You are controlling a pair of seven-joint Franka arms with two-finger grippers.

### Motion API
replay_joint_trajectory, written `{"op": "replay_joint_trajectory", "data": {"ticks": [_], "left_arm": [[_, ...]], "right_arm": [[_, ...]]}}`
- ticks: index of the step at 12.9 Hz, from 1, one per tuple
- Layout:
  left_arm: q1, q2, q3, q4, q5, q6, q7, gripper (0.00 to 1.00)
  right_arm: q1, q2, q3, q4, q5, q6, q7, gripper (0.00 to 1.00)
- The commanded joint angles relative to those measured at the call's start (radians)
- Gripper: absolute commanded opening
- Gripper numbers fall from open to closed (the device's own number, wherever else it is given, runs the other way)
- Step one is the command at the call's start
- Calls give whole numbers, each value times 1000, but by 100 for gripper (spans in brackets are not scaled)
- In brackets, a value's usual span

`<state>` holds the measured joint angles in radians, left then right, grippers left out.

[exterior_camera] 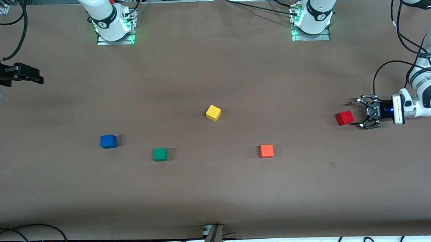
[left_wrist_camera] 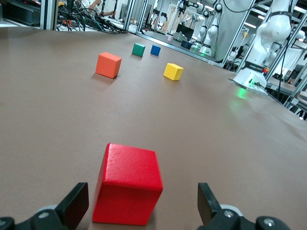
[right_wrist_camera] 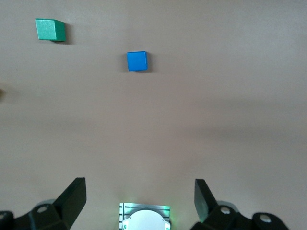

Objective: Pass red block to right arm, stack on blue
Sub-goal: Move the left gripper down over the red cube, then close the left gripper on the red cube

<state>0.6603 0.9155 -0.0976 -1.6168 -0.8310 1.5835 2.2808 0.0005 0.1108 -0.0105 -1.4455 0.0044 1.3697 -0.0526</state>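
Observation:
My left gripper should move about 3 cm toward the red block first and close on it after that, since its fingers stop short of the red block's near side (exterior_camera: 351, 117) (left_wrist_camera: 127, 205), over the brown table.
The red block (exterior_camera: 344, 118) lies on the brown table near the left arm's end. In the left wrist view the red block (left_wrist_camera: 128, 184) sits just beyond the mouth of my left gripper (left_wrist_camera: 142, 206), whose fingers stand wide apart and stop short of it without touching it. My left gripper (exterior_camera: 357, 114) is low at the table, open. The blue block (exterior_camera: 108, 141) lies toward the right arm's end and shows in the right wrist view (right_wrist_camera: 137, 61). My right gripper (exterior_camera: 32, 76) waits open and empty, high over the table's edge at the right arm's end, seen in its own view (right_wrist_camera: 139, 194).
A green block (exterior_camera: 159, 154) lies beside the blue one, a yellow block (exterior_camera: 213, 112) near the table's middle, and an orange block (exterior_camera: 266, 151) between the green and the red. The arm bases (exterior_camera: 113, 26) (exterior_camera: 311, 18) stand along the table's edge farthest from the front camera.

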Motion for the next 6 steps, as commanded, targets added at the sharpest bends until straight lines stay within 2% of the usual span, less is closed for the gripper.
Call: {"op": "replay_joint_trajectory", "data": {"ticks": [1, 6], "left_arm": [[-7, 26, 7, 18, -42, 13, 112, 100], [-28, 45, 7, 18, -86, 32, 204, 100]], "right_arm": [[-10, 10, 1, 20, 19, -3, -13, 100], [-11, 10, 1, 20, 19, -1, -13, 100]]}}
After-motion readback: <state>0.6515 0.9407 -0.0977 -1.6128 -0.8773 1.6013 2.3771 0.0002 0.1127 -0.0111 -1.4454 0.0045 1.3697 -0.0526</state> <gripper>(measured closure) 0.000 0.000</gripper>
